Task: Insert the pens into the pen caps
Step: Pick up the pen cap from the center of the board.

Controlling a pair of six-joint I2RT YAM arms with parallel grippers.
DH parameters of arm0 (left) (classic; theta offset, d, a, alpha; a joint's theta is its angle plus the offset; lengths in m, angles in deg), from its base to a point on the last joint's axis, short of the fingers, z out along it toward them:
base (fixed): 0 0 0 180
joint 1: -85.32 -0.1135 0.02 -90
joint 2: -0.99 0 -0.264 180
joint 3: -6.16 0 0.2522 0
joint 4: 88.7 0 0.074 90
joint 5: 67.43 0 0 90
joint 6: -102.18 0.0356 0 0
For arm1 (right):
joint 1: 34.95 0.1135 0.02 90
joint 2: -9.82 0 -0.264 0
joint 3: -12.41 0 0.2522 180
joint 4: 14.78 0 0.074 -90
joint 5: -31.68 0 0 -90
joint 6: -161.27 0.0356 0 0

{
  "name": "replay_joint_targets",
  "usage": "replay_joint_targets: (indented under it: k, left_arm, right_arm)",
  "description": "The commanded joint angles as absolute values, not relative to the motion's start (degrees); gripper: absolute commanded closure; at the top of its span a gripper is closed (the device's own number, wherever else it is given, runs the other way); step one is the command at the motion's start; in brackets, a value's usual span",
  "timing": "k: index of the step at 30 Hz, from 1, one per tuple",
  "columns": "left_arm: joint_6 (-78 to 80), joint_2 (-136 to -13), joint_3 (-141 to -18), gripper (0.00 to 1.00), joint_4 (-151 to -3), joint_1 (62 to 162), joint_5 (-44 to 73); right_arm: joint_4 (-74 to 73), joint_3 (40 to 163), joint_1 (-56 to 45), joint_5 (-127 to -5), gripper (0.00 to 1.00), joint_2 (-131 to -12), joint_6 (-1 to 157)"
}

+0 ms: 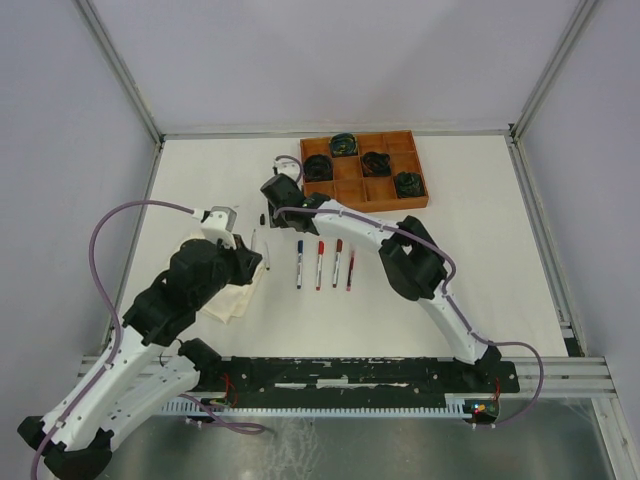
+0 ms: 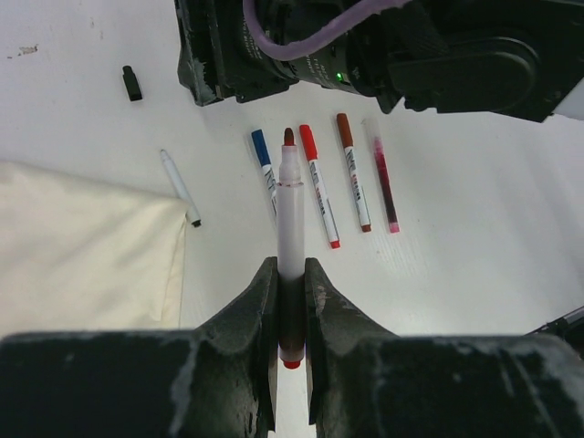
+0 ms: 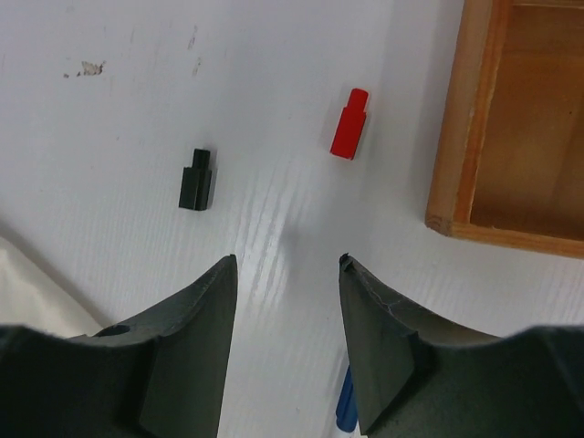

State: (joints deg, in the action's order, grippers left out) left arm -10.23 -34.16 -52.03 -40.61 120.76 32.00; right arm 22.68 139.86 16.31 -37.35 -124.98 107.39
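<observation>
My right gripper should next grab the red pen cap across its long sides, so its open end stays free for inserting the pen.
My left gripper [image 2: 290, 265] is shut on a white-barrelled pen [image 2: 290, 210] with a bare reddish-brown tip that points away over the table. Past it lie capped pens in a row: blue [image 2: 265, 164], red [image 2: 319, 187], brown [image 2: 354, 173] and one with a clear cap [image 2: 383, 187]. A bare pen with a black tip [image 2: 181, 187] lies to their left. My right gripper [image 3: 287, 265] hangs open and empty over the table. Ahead of it lie a black pen cap [image 3: 195, 179] on the left and a red pen cap [image 3: 349, 123] on the right. From above, the right gripper [image 1: 280, 190] is beyond the left gripper [image 1: 257, 250].
A wooden tray [image 1: 385, 198] holding dark coiled cable bundles stands at the back right, its corner [image 3: 447, 219] close to the right of the red cap. A folded cream cloth [image 2: 82, 255] lies under and left of my left arm. The right arm's body [image 2: 383, 46] crosses beyond the row of pens.
</observation>
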Motion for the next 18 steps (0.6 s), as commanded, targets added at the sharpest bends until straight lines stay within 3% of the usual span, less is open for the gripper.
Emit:
replay_joint_targets:
  k: [1, 8, 18]
  left_arm:
    - [-11.3, -33.4, -52.5, 0.97, -43.1, 120.8, 32.0]
    - [-10.7, -34.2, -52.5, 0.97, -43.6, 120.8, 31.1]
    - [-10.7, -33.5, -52.1, 0.97, -43.9, 120.8, 31.2]
  right_arm:
    - [24.7, 146.2, 14.4, -33.8, 0.44, -128.2, 110.7]
    - [28.2, 156.2, 13.0, -33.5, 0.44, -135.4, 110.5]
    - [30.1, 160.3, 12.5, -31.6, 0.47, -140.5, 106.3]
